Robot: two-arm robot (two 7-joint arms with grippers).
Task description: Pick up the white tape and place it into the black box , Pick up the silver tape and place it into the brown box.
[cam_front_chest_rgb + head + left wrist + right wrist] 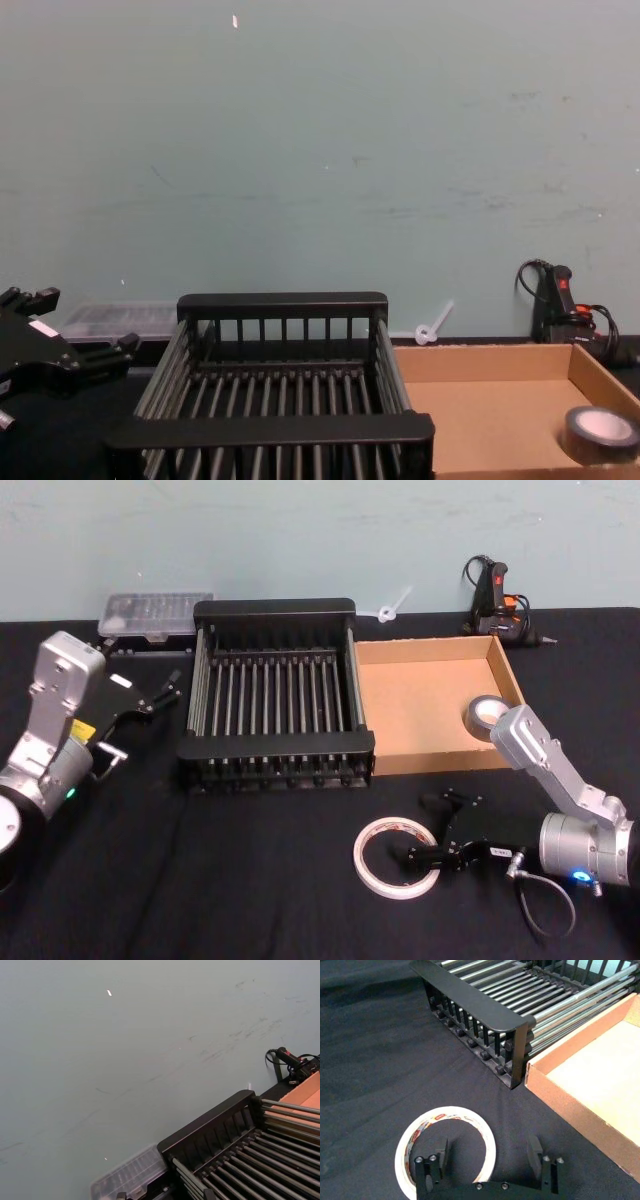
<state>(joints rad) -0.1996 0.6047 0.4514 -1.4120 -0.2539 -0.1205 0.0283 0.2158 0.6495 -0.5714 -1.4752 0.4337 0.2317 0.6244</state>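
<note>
My right gripper is going to grab the white tape by one side of its narrow ring [490,1156] next, because the full ring is wider than my open fingers.
The white tape [395,857] with red print lies flat on the black cloth in front of the brown box [400,763]. My right gripper [431,830] is open and low over it. In the right wrist view one fingertip [437,1156] sits inside the white tape [415,1135] ring and the other outside, with the ring's band between them. The silver tape [487,717] rests inside the brown box at its near right corner, also seen as the silver tape [602,432]. The black box [275,608] stands mid-table. My left gripper [163,693] hangs open to its left.
A clear plastic container [155,615] sits behind the black box's left corner. A black glue gun [497,600] with its cable and a white zip tie [392,607] lie at the back by the wall. The brown box touches the black box's right side.
</note>
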